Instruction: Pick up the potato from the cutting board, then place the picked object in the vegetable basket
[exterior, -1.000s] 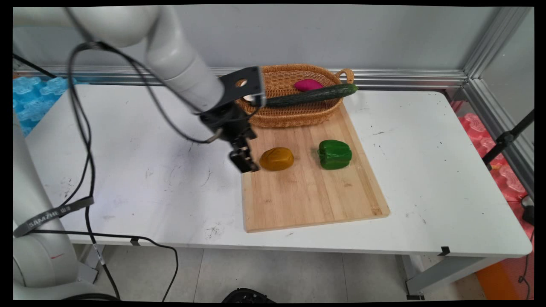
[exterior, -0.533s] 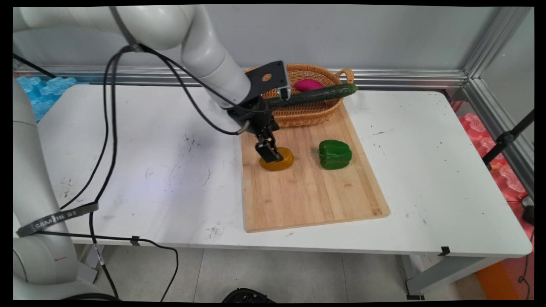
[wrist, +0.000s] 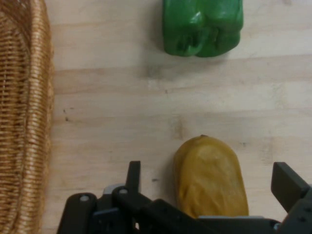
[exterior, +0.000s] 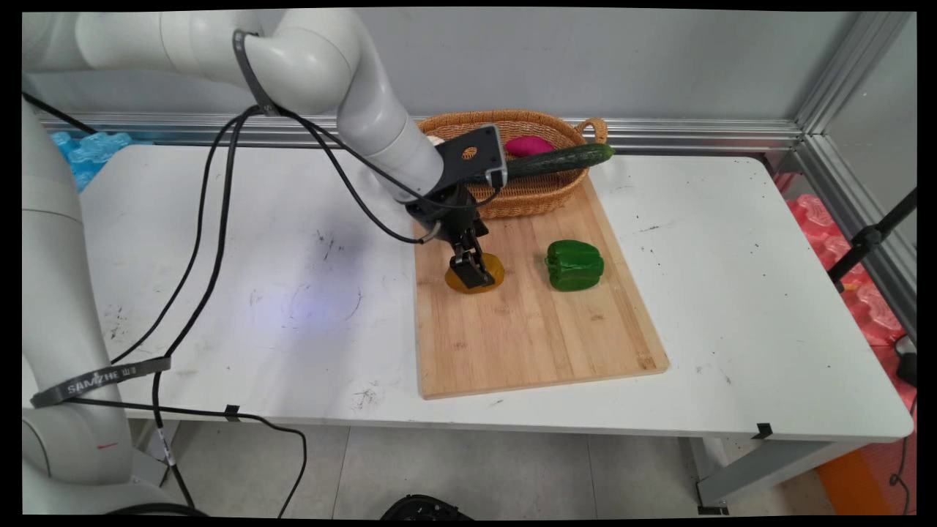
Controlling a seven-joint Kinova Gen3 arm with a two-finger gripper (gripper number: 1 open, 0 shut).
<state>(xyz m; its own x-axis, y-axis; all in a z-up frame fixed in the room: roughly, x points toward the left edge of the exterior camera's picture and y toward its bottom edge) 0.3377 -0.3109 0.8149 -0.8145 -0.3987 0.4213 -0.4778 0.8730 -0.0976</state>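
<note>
I need to add the yellow-brown potato to the wicker basket (wrist: pixel 22 122), so my gripper will grab the potato by its plump middle (wrist: pixel 211 186) next.
A yellow-brown potato (exterior: pixel 495 269) (wrist: pixel 209 178) lies on the wooden cutting board (exterior: pixel 527 337) (wrist: pixel 112 97), in its far left part. My gripper (exterior: pixel 473 272) (wrist: pixel 209 170) hangs right over it, open. In the hand view one fingertip (wrist: pixel 133 169) stands left of the potato and the other (wrist: pixel 287 181) right of it, both with a gap to it. A green bell pepper (exterior: pixel 575 265) (wrist: pixel 202 24) sits on the board a short way past the potato.
A wicker basket (exterior: pixel 527 197) (wrist: pixel 24 122) stands at the board's far end, holding a pink vegetable (exterior: pixel 528 145). A long cucumber (exterior: pixel 564 159) lies across its rim. Black cables hang from the arm over the table's left half.
The gripper has travelled right from the board's left edge to over the potato and dropped lower around it. The potato, pepper and basket have not moved.
</note>
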